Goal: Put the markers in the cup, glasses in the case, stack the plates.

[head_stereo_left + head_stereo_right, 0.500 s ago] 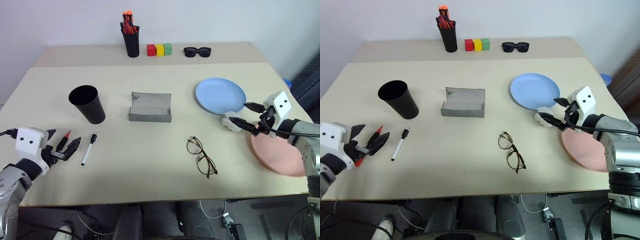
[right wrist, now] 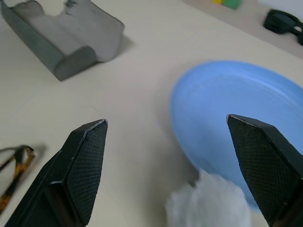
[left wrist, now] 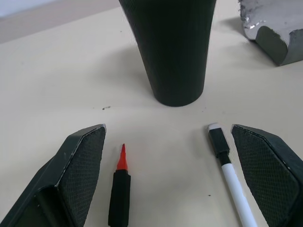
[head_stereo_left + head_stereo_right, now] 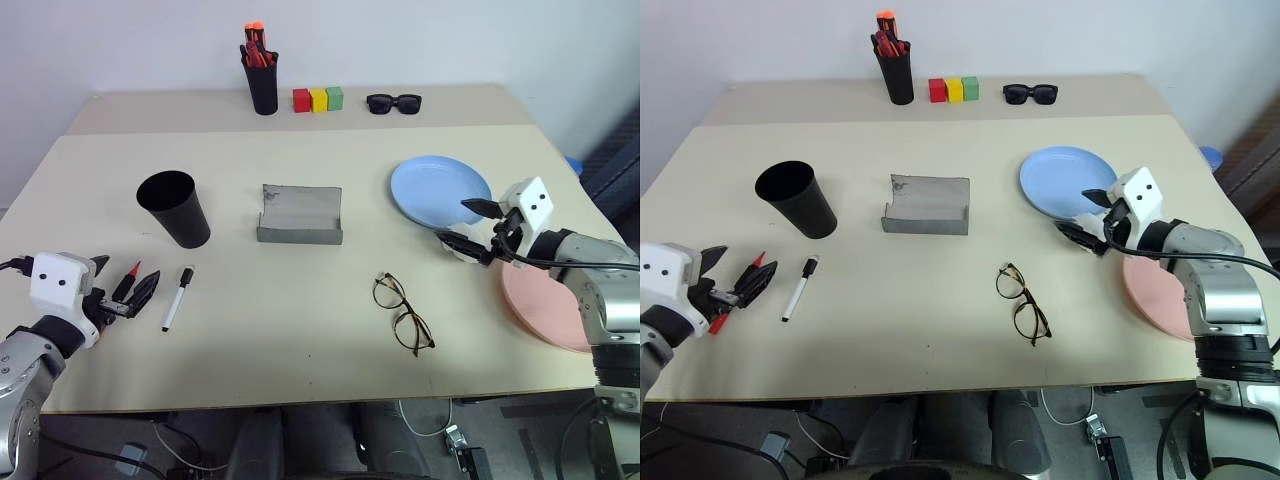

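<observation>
The dark marker (image 4: 124,288) is between but below my left gripper's fingers, so I should move about 5 cm across, toward the dark marker's middle, and lower about 3 cm before closing, or I would miss.
The black cup (image 4: 175,208) stands at the left. In front of it lie the two markers, a dark one with a red tip (image 3: 120,187) and a white one with a black cap (image 4: 178,297). My left gripper (image 4: 122,283) is open, low over the table, and both markers lie between its fingers. The grey case (image 4: 300,215) lies open in the middle, and the glasses (image 4: 403,313) lie nearer, to its right. My right gripper (image 4: 468,226) is open at the near edge of the blue plate (image 4: 440,190). The pink plate (image 4: 545,305) lies in front of it at the table's right edge.
A white crumpled wad (image 2: 208,205) lies against the blue plate's near rim, under my right gripper. Along the back stand a black pen pot (image 4: 264,80) with red and orange pens, three coloured blocks (image 4: 318,99) and black sunglasses (image 4: 394,103).
My right gripper has moved left, off the pink plate and toward the blue plate's near edge. My left gripper has stayed by the markers.
</observation>
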Robot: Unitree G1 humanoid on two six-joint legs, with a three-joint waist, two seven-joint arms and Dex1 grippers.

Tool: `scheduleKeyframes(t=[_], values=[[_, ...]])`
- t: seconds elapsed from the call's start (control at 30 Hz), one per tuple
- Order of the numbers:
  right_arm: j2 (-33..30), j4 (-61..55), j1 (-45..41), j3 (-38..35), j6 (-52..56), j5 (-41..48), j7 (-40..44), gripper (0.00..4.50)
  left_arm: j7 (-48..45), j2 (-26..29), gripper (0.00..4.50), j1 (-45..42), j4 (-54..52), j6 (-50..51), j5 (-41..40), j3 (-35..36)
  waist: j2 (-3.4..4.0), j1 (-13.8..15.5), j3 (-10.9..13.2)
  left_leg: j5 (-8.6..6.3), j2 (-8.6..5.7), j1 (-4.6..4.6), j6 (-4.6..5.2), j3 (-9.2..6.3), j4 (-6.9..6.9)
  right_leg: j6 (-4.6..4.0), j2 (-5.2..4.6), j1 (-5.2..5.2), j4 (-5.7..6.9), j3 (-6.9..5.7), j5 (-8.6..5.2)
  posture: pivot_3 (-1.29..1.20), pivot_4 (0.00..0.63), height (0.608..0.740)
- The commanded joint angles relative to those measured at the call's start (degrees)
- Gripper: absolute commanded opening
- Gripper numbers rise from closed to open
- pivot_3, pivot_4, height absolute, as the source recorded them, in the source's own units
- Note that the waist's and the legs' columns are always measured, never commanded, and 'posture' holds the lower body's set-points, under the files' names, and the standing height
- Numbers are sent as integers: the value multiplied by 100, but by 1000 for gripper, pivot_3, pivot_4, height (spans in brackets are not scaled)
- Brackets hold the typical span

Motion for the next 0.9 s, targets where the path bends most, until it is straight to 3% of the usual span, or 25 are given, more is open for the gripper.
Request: scheduleKeyframes(t=[0.03,0.43,0.57,0.67,0.77,0.9], values=[[169,-570,-125,105,16,89,-117,4096,38,124,4341,-134,27,-54,100,-41,0,-2,0,0,0,0,0,0,0,0,0,0,0,0,0,0,150,740],[635,-1453,0,577,427,302,-235,4096,87,212,4341,-312,-11,334,59,-164,0,-7,0,0,0,0,0,-1,0,1,0,0,1,0,0,0,150,740],[1105,-2103,-159,1302,708,147,-550,4152,746,722,4420,-616,229,1913,492,-453,-1,-26,-1,0,4,3,0,-6,-1,1,7,-3,7,-1,1,0,150,740],[1436,-2378,-171,1699,828,-54,-877,4152,1209,659,4420,-1472,463,2862,366,-448,-1,10,-1,0,5,2,0,-6,-3,3,8,-8,14,-1,1,0,150,740],[1632,-2528,-116,1913,919,-136,-1059,4152,1330,715,4420,-2037,603,3687,273,-475,-20,26,-10,0,3,-5,-1,-13,5,20,6,-3,9,-8,11,0,150,740],[1721,-2696,-76,2054,1000,-117,-1131,4152,1215,1289,4420,-2330,816,4744,347,-1164,-18,-13,-8,0,1,-3,-1,-12,-5,26,4,-8,9,-8,14,0,150,740]])
